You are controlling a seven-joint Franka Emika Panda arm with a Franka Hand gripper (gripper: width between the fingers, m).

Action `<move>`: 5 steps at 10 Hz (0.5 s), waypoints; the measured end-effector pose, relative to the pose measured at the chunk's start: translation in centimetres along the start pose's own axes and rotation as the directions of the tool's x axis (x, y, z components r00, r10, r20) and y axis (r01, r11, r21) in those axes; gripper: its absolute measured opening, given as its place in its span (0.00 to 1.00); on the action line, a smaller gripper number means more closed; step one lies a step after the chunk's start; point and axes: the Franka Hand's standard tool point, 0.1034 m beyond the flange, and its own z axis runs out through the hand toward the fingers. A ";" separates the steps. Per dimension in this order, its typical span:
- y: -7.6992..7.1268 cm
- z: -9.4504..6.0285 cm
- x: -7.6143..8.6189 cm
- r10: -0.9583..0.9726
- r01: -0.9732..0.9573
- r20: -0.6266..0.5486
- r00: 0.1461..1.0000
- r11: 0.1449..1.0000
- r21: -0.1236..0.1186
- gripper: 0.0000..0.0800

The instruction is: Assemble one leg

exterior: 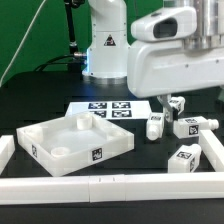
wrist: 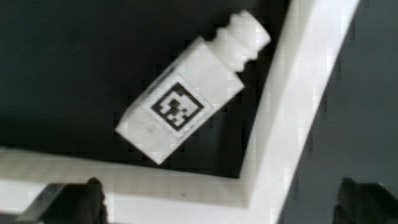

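The leg's narrow end has to stay free for a tabletop socket, so my gripper will next grab the leg by its wide square body [wrist: 173, 113].
In the wrist view one leg [wrist: 187, 95] lies slanted on the black table, tag up, its narrow end against the white wall [wrist: 294, 110], close to the wall's corner. My gripper [wrist: 217, 205] is open and empty, its dark fingertips [wrist: 71, 200] wide apart and above the wall's corner, short of the leg. In the exterior view my gripper [exterior: 175, 100] hangs at the right over four legs. The white square tabletop [exterior: 75, 145] with corner sockets sits at the exterior view's left.
The marker board [exterior: 105, 108] lies behind the tabletop. A low white wall [exterior: 120, 186] runs along the front and up the exterior view's right [exterior: 212, 150]. The arm's base [exterior: 105, 50] stands at the back.
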 end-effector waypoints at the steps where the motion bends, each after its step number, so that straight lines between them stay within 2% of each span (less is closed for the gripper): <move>1: 0.7 0.5 0.2 0.068 -0.067 -0.041 0.997 0.998 0.019 0.81; 2: 0.2 0.4 0.0 0.112 -0.111 -0.032 0.993 0.994 0.023 0.81; 4: -0.1 0.7 -0.1 0.259 -0.258 -0.020 0.966 0.965 0.048 0.81; 5: 0.3 1.7 -0.4 0.372 -0.371 0.003 0.928 0.927 0.055 0.81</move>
